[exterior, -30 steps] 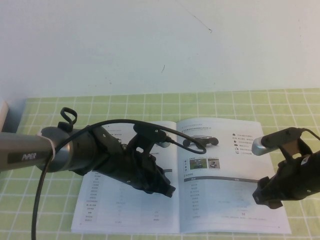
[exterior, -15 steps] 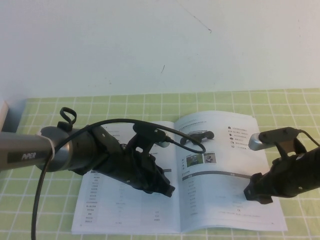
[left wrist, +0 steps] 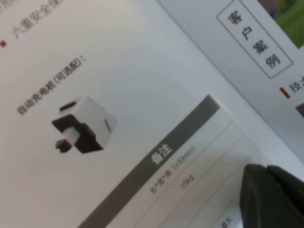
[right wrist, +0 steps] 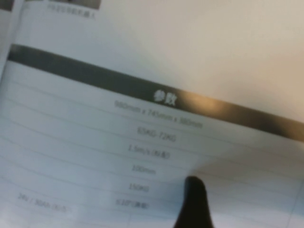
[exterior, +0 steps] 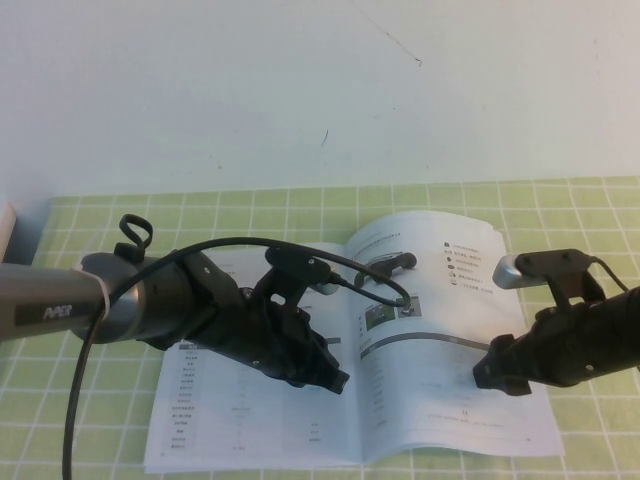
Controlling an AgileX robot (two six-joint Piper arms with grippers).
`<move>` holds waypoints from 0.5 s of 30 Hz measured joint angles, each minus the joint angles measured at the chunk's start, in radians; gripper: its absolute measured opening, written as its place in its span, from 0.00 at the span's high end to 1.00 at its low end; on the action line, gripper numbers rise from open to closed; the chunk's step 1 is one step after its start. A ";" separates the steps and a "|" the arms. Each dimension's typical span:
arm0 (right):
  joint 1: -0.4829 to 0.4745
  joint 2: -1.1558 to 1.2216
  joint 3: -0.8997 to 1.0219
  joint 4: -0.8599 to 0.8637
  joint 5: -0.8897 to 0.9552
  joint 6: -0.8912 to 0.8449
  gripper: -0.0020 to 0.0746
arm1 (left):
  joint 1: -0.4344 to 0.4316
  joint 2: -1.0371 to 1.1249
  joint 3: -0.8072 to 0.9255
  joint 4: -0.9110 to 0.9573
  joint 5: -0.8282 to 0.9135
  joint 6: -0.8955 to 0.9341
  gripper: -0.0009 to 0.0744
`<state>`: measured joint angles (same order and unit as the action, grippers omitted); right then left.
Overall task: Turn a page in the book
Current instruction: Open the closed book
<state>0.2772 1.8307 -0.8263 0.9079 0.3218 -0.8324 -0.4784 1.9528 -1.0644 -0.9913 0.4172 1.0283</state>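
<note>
The page point(exterior: 520, 345) needs to turn, so my right gripper needs to keep pressing on it from above and slide it next toward the spine.
The book point(exterior: 250, 425) lies open on the green checked cloth. My left gripper point(exterior: 336, 380) is shut and rests on the left leaf near the spine; in the left wrist view its dark fingers point(left wrist: 259, 194) touch each other over a table on the paper point(left wrist: 142, 90). The right-hand page point(exterior: 440, 320) is raised in the middle, its outer edge still down. My right gripper point(exterior: 488, 378) is at that page's outer edge and stands open. The right wrist view shows one dark fingertip point(right wrist: 194, 197) in front of the page's spec table point(right wrist: 142, 123); the other finger is hidden.
The green checked cloth point(exterior: 560, 210) runs back to a white wall. A pale object point(exterior: 5, 228) shows at the far left edge. A black cable point(exterior: 385, 288) loops from the left arm over the book's spine.
My right gripper has moved left toward the spine. The right page's outer edge has slid inward with it, and the page's middle has bulged up. The left arm has not moved.
</note>
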 joint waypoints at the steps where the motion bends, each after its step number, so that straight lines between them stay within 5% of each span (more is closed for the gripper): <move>1: 0.000 0.004 0.000 0.045 0.004 -0.042 0.32 | 0.000 0.000 0.000 0.000 0.000 0.000 0.99; 8: -0.002 0.035 0.000 0.406 0.073 -0.370 0.32 | 0.000 0.000 0.000 0.000 0.000 0.000 0.99; 15: -0.002 0.053 0.000 0.554 0.164 -0.479 0.33 | 0.002 0.000 0.000 0.000 0.004 0.005 0.99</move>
<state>0.2751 1.8838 -0.8263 1.4615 0.4854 -1.3111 -0.4767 1.9528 -1.0644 -0.9913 0.4216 1.0328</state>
